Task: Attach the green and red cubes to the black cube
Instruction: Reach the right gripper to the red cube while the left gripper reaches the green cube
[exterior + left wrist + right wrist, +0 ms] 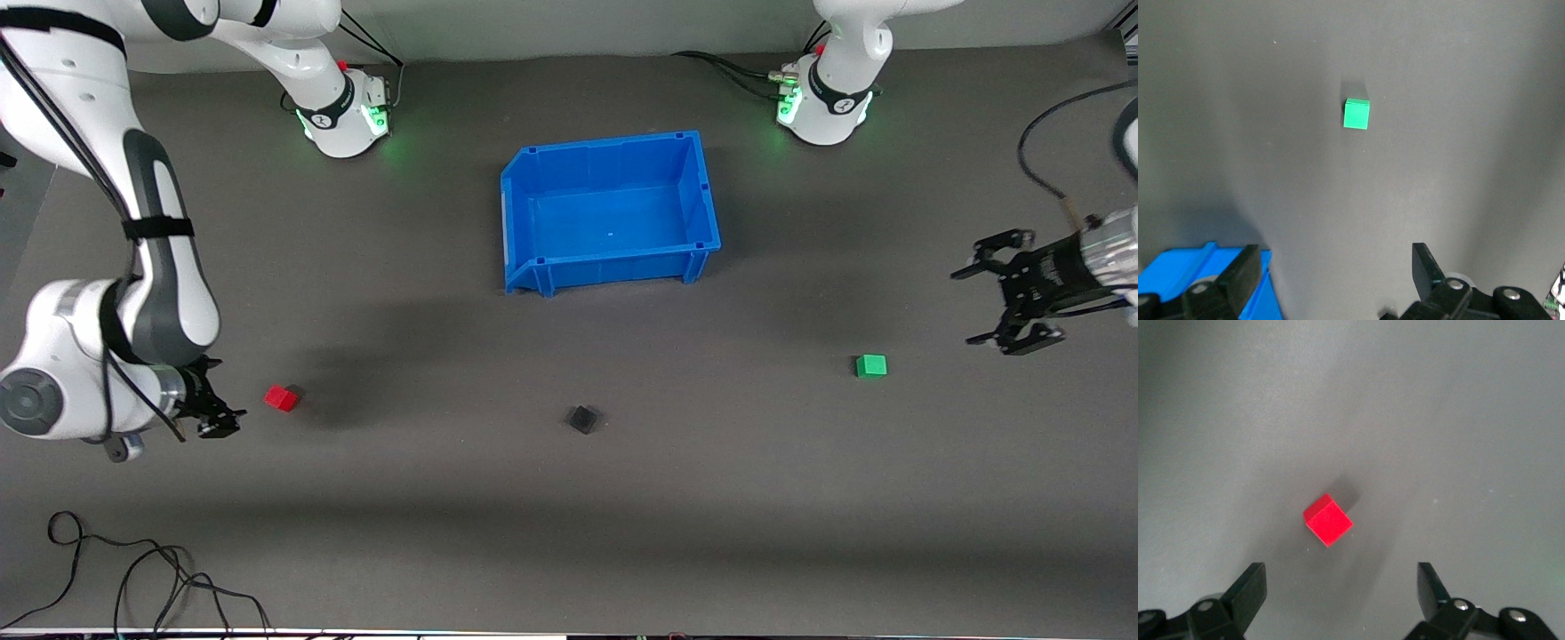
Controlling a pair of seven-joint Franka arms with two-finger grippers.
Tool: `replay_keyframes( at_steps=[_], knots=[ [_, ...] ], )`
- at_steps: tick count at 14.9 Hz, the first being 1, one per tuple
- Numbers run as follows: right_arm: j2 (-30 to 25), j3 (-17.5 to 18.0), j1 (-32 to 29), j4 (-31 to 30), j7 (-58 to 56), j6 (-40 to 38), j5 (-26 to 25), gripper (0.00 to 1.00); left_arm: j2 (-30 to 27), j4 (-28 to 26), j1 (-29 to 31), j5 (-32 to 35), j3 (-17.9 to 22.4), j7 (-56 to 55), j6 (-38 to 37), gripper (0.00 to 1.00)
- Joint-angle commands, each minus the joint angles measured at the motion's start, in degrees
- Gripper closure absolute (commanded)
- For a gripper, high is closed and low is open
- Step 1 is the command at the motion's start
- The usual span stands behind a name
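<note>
My right gripper next needs to grab the red cube by its two opposite sides to attach the red cube (282, 397) to the black cube (584, 419).
The red cube (282, 397) lies on the grey mat toward the right arm's end; it shows in the right wrist view (1329, 520) just ahead of the open fingers. My right gripper (227, 420) (1338, 587) is open and empty, low beside the red cube. The black cube (584, 419) lies mid-table, nearer the front camera than the bin. The green cube (871, 365) (1356, 113) lies toward the left arm's end. My left gripper (971, 305) (1336, 267) is open and empty, above the mat beside the green cube.
A blue bin (605, 263) stands mid-table, farther from the front camera than the cubes, with nothing in it; a corner of it shows in the left wrist view (1171, 273). Loose black cables (133, 578) lie at the table's front edge toward the right arm's end.
</note>
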Motion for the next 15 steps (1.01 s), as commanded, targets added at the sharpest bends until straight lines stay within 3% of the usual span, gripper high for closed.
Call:
replay_keyframes(
  at_steps=[1, 4, 6, 10, 12, 13, 15],
  knots=[
    [2.36, -0.10, 0.33, -1.50, -3.91, 2.11, -4.06, 0.00, -0.79, -7.22, 0.42, -4.43, -0.22, 5.45, 6.81, 0.00],
    [3.52, -0.10, 2.69, -1.41, -6.41, 2.11, -6.89, 0.00, 2.98, -8.20, 2.45, -8.21, -0.22, 11.78, 9.29, 0.00],
    [4.13, -0.10, 4.54, -2.54, -10.16, 2.28, -11.79, 0.00, 6.05, -8.29, 4.02, -11.46, -0.22, 18.36, 10.69, 0.00],
    [4.40, -0.28, 2.98, -5.01, -18.27, 5.97, -12.26, 0.11, 12.47, -8.29, 7.71, -20.51, -0.31, 33.56, 10.61, 0.00],
    [4.57, -0.28, 2.27, -5.02, -18.71, 9.12, -12.35, 0.11, 15.29, -8.29, 8.51, -24.21, -0.31, 38.24, 10.70, 0.00],
    [5.01, -0.19, 1.39, -5.19, -18.63, 11.40, -11.56, 0.03, 16.34, -8.29, 8.69, -25.01, -0.22, 38.78, 10.87, 0.00],
    [5.19, -0.19, 1.03, -6.68, -18.71, 15.36, -9.63, 0.00, 18.28, -8.20, 8.60, -25.88, -0.31, 40.88, 12.18, 0.00]
  ],
)
